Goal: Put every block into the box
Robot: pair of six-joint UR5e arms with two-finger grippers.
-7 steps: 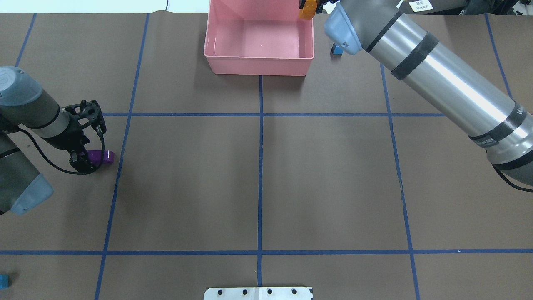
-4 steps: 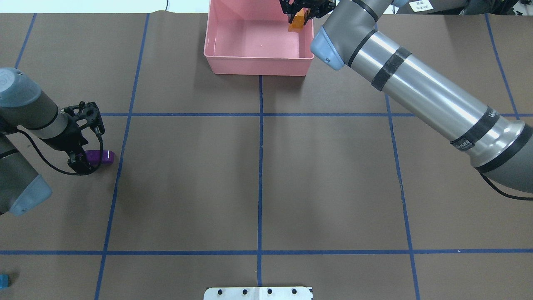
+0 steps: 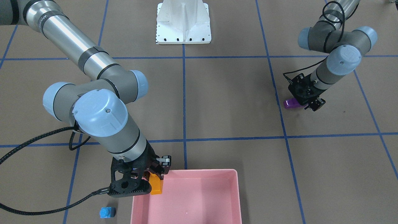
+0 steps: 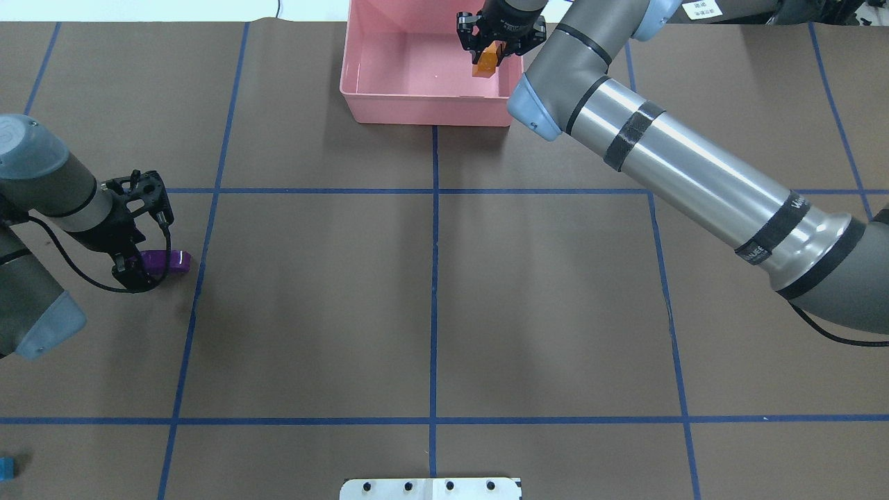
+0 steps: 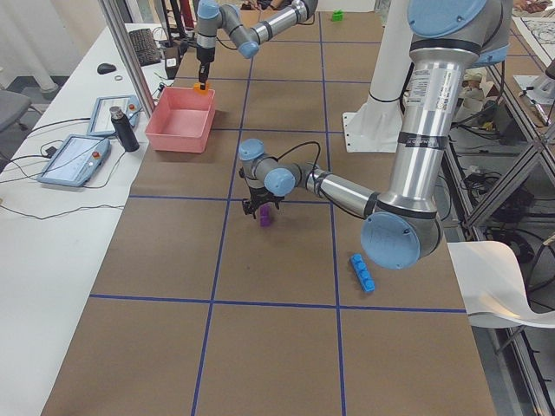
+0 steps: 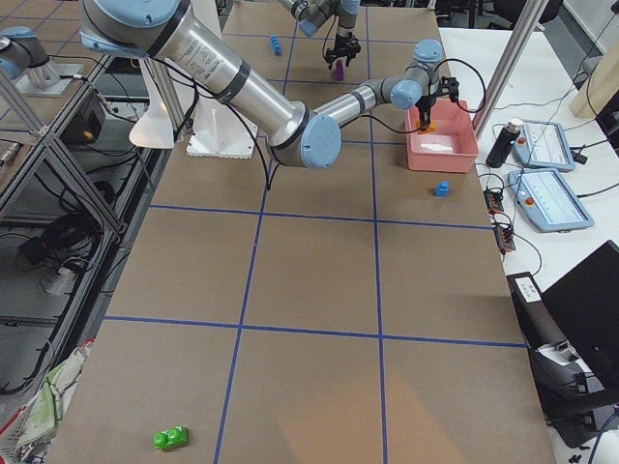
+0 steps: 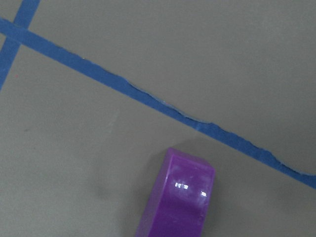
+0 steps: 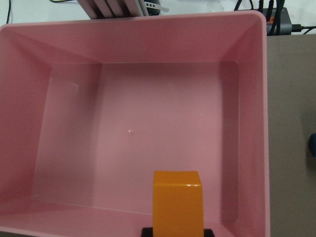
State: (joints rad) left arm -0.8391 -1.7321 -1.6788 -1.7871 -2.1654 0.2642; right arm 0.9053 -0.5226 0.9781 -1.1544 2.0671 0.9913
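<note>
I can close my left gripper on the block now. Closing now would hold it. My fingers reach near the table, and the purple sloped block's end (image 3: 293, 103) (image 7: 180, 210) is midway between them.
My right gripper (image 4: 490, 50) is shut on the orange sloped block (image 4: 485, 61) and holds it over the right inner side of the pink box (image 4: 430, 112). The wrist view shows the orange block (image 8: 177, 207) above the box floor (image 8: 138, 133). My left gripper (image 4: 133, 269) is low over the table, open, at one end of the purple sloped block (image 4: 170, 262), which lies on the table (image 7: 180, 202). The small blue block (image 3: 107, 212) sits beside the box. The long blue block (image 5: 362, 272) and the green block (image 6: 171, 439) lie far off.
The white robot base (image 3: 183, 21) stands at the table's near edge. Blue tape lines (image 4: 434, 278) grid the brown table. The right arm (image 4: 694, 173) spans the table's right half. Tablets and a bottle (image 5: 124, 128) stand beyond the box.
My right gripper has carried the orange block left from the box's right rim to over its inside. My left gripper has shifted slightly; the purple block has stayed put.
</note>
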